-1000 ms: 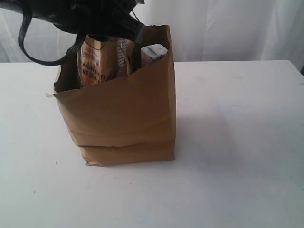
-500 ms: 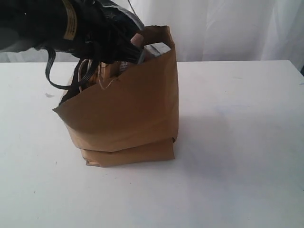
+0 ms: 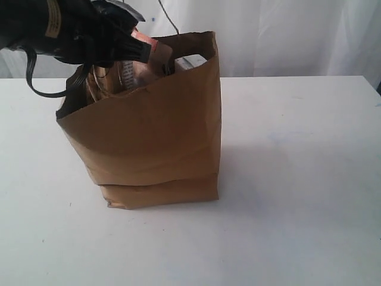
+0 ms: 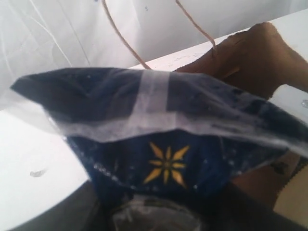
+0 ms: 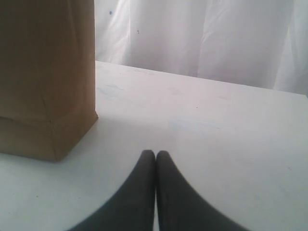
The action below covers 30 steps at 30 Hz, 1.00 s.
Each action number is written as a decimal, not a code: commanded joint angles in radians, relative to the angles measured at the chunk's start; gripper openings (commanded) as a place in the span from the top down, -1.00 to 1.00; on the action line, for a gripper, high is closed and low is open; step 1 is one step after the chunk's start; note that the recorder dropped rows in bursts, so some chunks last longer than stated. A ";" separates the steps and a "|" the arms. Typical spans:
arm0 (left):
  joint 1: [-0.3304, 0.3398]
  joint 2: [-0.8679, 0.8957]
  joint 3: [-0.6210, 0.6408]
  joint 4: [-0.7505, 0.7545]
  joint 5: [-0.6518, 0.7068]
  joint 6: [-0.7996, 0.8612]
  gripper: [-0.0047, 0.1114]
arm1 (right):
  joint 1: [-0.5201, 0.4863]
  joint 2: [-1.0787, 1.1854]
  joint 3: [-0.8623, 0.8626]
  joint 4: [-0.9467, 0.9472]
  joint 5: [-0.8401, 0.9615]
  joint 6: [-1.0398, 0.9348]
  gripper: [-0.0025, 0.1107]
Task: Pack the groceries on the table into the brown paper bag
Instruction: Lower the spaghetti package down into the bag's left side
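The left gripper needs to open, because the lower part of the spaghetti packet is inside the opening of the paper bag, below the bag's rim, so the packet would rest in the bag.
The brown paper bag (image 3: 149,137) stands upright on the white table (image 3: 297,179), mouth open. My left gripper (image 3: 140,50) hangs over the bag's left rim. In the left wrist view a dark blue spaghetti packet (image 4: 163,144) with a yellow star and a clear sealed end fills the picture, and my left gripper (image 4: 159,211) is partly open at it with its jaws hidden. A white-purple carton (image 3: 193,61) shows inside the bag. Low over the table (image 5: 216,125) beside the bag (image 5: 43,72), my right gripper (image 5: 155,155) is shut and empty.
A white curtain (image 3: 286,36) hangs behind the table's far edge. The bag's twisted paper handle (image 4: 120,38) loops up past the packet. A black cable (image 3: 36,83) droops from the left arm near the bag's left side.
The left arm came down over the bag's mouth and then shifted left, covering the brown pouch seen earlier. The bag's front rim was pushed leftward. The right gripper has not moved.
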 commanded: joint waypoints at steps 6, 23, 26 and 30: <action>0.007 0.012 -0.002 0.032 -0.021 0.002 0.92 | -0.009 -0.006 0.006 0.003 0.002 -0.008 0.96; 0.007 -0.005 -0.002 0.036 0.053 0.036 -0.32 | -0.009 -0.006 0.006 0.003 0.002 -0.008 0.96; 0.007 -0.005 -0.002 0.040 0.053 0.036 -0.32 | -0.009 -0.006 0.006 0.003 0.002 -0.008 0.96; 0.007 -0.005 -0.013 0.055 0.058 0.036 -0.32 | -0.009 -0.006 0.006 0.003 0.002 -0.008 0.96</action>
